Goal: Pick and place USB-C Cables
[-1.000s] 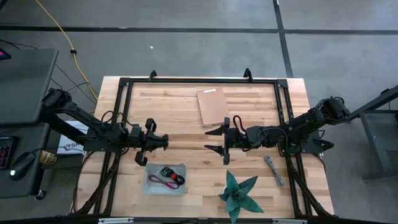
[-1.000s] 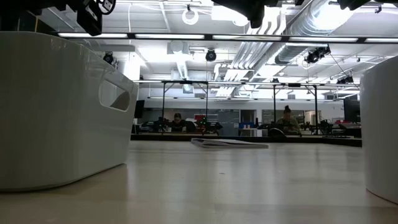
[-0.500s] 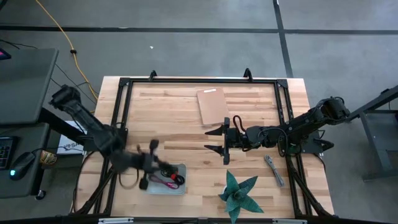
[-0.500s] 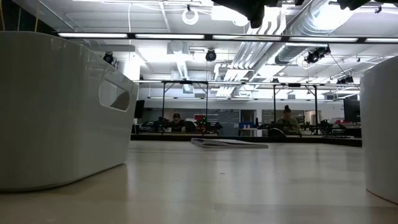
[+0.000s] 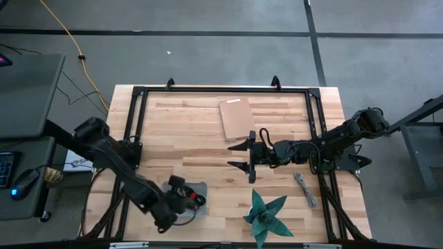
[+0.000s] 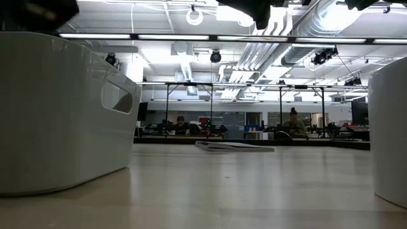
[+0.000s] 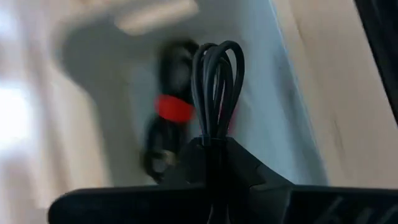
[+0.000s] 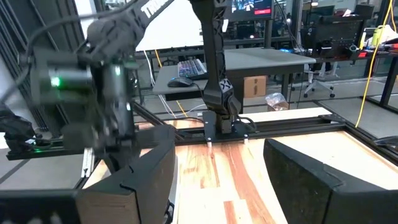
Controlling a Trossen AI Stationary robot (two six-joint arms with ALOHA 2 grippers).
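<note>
My left gripper holds the black cable for now and should lower it about 6 cm before letting go, since the coil past my fingers tilts high over the tray.
My left gripper (image 5: 184, 196) hangs over the white tray (image 5: 201, 185) near the table's front edge, slanting down and shut on a coiled black USB-C cable (image 7: 216, 73). In the left wrist view a black-and-red cable (image 7: 170, 109) lies blurred on the tray's floor (image 7: 261, 81) beyond my left gripper (image 7: 214, 150). A grey cable (image 5: 304, 189) lies on the table at the right. My right gripper (image 5: 239, 155) stands open and level over the table's middle with nothing between its fingers (image 8: 146, 180). My left gripper pinches the black cable's coil between its two fingers, several strands together (image 7: 215, 134). The fingers slant down from the table's left side. The coil's rounded end (image 7: 217, 53) sticks out past the fingertips, clear of the tray's floor.
A brown notebook (image 5: 237, 117) lies at the far middle of the table. A teal leafy plant (image 5: 266, 214) sits at the near edge, right of the tray. A black frame (image 5: 225, 90) runs around the tabletop. In the low view the tray's wall (image 6: 57, 108) fills the left.
My left gripper has swung from the table's left-middle toward the near edge and come over the tray, tipping from level to slanting down. It has stayed shut. The right arm has kept still.
</note>
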